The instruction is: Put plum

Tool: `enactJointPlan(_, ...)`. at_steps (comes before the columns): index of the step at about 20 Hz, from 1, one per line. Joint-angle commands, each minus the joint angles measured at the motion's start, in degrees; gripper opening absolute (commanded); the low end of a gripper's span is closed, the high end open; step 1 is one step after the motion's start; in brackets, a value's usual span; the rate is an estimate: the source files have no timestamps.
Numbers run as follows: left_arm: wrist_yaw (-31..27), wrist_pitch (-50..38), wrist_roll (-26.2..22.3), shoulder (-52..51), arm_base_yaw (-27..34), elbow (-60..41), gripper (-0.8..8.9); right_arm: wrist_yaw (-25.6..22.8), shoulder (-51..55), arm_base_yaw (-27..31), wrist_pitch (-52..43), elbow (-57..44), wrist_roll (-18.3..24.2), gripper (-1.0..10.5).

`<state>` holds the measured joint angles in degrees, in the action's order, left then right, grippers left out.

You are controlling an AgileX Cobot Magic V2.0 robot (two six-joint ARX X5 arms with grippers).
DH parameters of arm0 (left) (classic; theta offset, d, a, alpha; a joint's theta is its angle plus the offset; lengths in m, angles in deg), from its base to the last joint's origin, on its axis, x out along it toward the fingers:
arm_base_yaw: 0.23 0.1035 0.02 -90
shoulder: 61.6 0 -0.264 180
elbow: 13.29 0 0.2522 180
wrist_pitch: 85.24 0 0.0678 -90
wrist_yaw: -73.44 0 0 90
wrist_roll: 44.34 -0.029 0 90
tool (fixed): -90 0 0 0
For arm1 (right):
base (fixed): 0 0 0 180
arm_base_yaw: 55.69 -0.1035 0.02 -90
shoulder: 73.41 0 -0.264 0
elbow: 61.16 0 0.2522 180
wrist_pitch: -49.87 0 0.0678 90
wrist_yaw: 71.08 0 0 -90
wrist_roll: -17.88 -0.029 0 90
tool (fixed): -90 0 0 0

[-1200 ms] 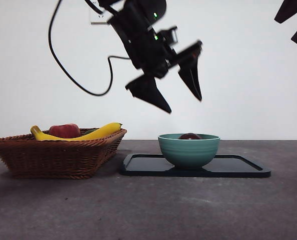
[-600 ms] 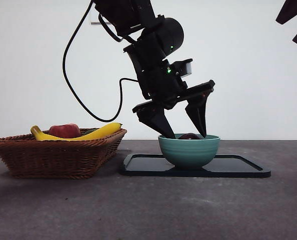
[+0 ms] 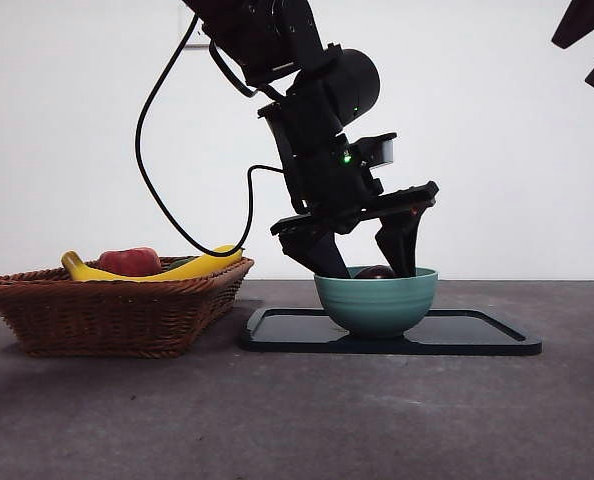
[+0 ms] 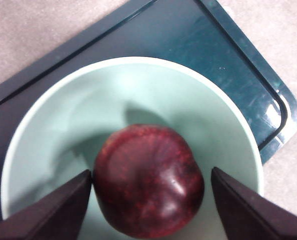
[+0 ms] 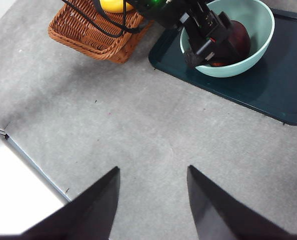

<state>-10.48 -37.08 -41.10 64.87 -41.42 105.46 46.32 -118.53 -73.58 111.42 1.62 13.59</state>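
I should next grab the plum's rounded sides with my left gripper, to move it from the bowl to the wicker basket (image 3: 112, 315).
The dark maroon plum (image 4: 148, 185) lies in the pale green bowl (image 4: 138, 62), which stands on a dark tray (image 4: 213, 50). My left gripper (image 4: 151, 172) reaches down into the bowl, open, with one jaw on each side of the plum; one jaw is at its skin, the other a little apart. In the front view only the plum's top (image 3: 376, 272) shows over the bowl's rim (image 3: 377, 300), between the left gripper's (image 3: 369, 262) jaws. My right gripper (image 5: 153, 169) hangs open high above the table and holds nothing.
A wicker basket (image 3: 117, 300) stands left of the tray (image 3: 477, 335), holding a banana (image 3: 197, 265) and a red apple-like fruit (image 3: 129, 261). The right gripper (image 3: 587, 45) shows as black tips at the top right corner. A table edge (image 5: 33, 167) runs below the right wrist.
The left arm has come down from well above the bowl until its jaws dip inside it around the plum. The bowl shifted very slightly left. The right arm has not moved.
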Motion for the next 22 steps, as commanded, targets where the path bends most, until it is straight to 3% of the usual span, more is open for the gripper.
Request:
enactJointPlan(1,-0.13,-0.57,-1.11,2.03,-0.57,1.68,2.77,0.22,-0.37,-0.24,-0.20,0.44,0.24,2.2)
enactJointPlan(10,-0.17,-0.15,-1.38,2.01,-0.50,3.80,2.70,0.17,-0.37,-0.24,-0.20,0.44,0.24,2.2)
enactJointPlan(17,-0.15,10.71,-1.53,1.73,0.17,16.81,2.71,-0.02,-0.33,-0.24,-0.20,0.46,0.26,2.2)
enactJointPlan(22,-0.17,14.38,-1.01,-5.11,2.58,20.41,2.71,-0.24,1.03,-0.24,-1.03,0.46,0.24,2.2)
